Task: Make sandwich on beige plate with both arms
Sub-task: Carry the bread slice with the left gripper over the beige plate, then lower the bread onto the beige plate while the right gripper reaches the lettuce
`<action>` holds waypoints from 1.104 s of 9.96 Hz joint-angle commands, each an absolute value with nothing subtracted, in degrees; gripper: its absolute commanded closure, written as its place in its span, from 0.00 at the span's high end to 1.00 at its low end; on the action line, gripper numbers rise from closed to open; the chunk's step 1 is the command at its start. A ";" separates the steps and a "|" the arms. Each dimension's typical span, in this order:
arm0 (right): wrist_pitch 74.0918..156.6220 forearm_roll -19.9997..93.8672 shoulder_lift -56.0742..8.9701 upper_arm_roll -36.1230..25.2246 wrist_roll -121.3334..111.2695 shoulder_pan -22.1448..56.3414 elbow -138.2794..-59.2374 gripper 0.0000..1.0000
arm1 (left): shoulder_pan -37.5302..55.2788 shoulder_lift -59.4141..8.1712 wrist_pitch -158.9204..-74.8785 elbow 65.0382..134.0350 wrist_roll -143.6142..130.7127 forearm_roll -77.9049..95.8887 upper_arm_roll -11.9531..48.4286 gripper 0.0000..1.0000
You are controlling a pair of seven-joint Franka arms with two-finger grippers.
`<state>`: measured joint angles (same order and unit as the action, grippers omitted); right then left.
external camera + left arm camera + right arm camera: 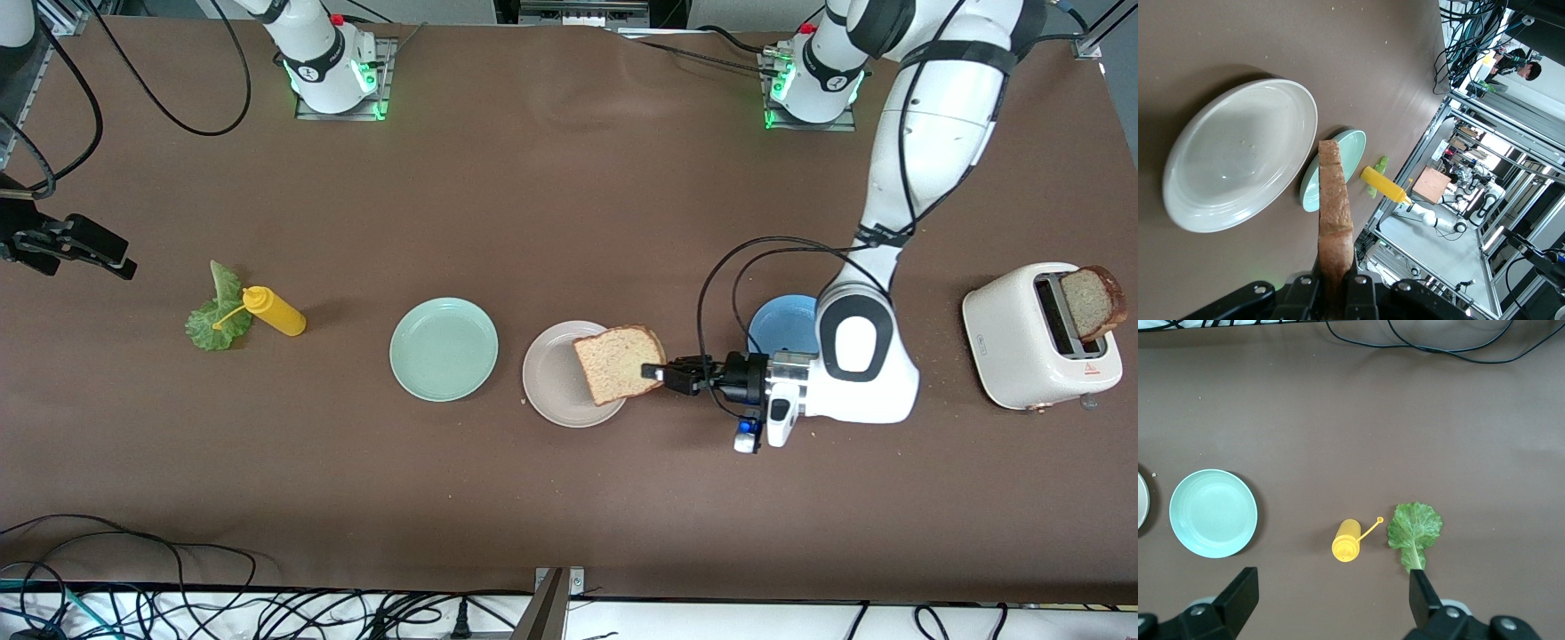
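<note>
The bread's lower edge is above the beige plate (556, 378). I need to lower the bread onto the plate before my left gripper lets go of it.
A slice of brown bread (618, 363) hangs over the beige plate (556, 378), above the rim toward the left arm's end, with my left gripper (660, 373) shut on its edge. In the left wrist view the bread (1335, 213) shows edge-on between the fingers of my left gripper (1336, 293), beside the bare beige plate (1238, 153). A second slice (1092, 302) sticks out of the toaster (1022, 342). The lettuce leaf (218, 311) lies flat toward the right arm's end. My right gripper (84, 251) hovers open there; its wrist view looks down on the lettuce (1415, 530), and the right gripper (1331, 590) holds nothing.
A yellow squeeze bottle (276, 311) stands upright near the lettuce. A mint green plate (443, 348) sits beside the beige one, toward the right arm's end. A blue plate (782, 324) lies partly under the left arm. Cables run along the table's near edge.
</note>
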<state>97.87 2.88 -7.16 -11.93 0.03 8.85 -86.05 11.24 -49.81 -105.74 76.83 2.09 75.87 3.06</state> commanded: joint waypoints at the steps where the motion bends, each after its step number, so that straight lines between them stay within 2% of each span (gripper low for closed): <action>1: 97.21 3.08 -7.21 -11.78 -0.35 8.70 -85.96 1.00 | 14.58 -51.50 -109.14 75.67 5.61 81.80 2.55 0.00; 6: 97.03 2.81 -7.47 -11.95 -1.14 8.17 -86.84 1.00 | 17.57 -54.49 -116.08 75.50 10.10 84.02 2.55 0.00; 11: 96.86 2.55 -11.76 -12.57 -1.23 6.25 -87.36 1.00 | 19.34 -55.11 -123.12 75.85 11.86 85.52 4.04 0.00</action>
